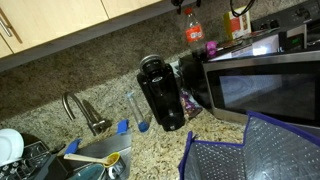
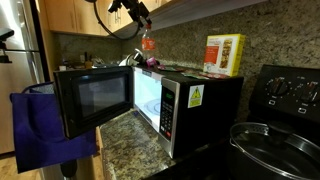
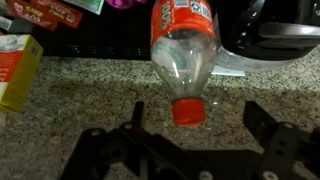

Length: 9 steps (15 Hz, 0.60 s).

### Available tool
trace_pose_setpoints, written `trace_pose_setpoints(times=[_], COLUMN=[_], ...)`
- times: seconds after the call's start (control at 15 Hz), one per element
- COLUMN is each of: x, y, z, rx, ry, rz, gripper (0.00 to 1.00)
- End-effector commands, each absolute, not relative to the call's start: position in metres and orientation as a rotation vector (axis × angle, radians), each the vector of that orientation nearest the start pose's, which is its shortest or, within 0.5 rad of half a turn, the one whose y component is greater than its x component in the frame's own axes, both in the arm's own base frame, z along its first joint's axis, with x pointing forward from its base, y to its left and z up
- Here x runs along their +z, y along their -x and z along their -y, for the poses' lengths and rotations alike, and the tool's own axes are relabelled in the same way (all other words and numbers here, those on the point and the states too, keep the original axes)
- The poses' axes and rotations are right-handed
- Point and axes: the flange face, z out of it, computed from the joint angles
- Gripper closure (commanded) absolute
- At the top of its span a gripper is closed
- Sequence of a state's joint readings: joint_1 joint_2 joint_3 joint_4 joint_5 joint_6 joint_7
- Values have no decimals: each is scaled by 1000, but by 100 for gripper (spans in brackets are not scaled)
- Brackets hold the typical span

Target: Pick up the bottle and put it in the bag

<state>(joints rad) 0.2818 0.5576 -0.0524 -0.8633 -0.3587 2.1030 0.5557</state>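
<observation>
My gripper closes on the red cap now, since in the wrist view my fingers reach level with the cap's sides and closing now would catch it.
The bottle (image 1: 193, 29) stands upright on top of the microwave; it is clear plastic with a red cap and red label. It also shows in an exterior view (image 2: 148, 43) and in the wrist view (image 3: 183, 45), where its cap points at the camera. My gripper (image 3: 200, 118) is open just above the cap, with one finger on each side and neither touching it. The gripper also shows in an exterior view (image 2: 140, 17). The bag (image 1: 250, 150), silvery grey with blue trim, stands open in front of the microwave and appears blue in an exterior view (image 2: 40, 125).
The microwave (image 1: 265, 80) shows in both exterior views (image 2: 120, 100), under low wooden cabinets (image 1: 60, 20). A black coffee maker (image 1: 160, 92), a thin clear tube with a blue base (image 1: 138, 112) and a sink tap (image 1: 85, 110) are beside it. A yellow box (image 2: 224, 55), a stove (image 2: 290, 95) and a pot (image 2: 275, 145) are nearby.
</observation>
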Motion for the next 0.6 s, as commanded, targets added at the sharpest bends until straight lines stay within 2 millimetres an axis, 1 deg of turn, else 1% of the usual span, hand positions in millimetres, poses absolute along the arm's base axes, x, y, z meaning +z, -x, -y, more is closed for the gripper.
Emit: trace_pose_setpoints(times=[0.0,0.53], x=[677,675], y=[-724,-723], z=[-166,-166], rx=[-1279,-1244], ry=[2969,2963], rz=[-376,-403], gripper=[26,80])
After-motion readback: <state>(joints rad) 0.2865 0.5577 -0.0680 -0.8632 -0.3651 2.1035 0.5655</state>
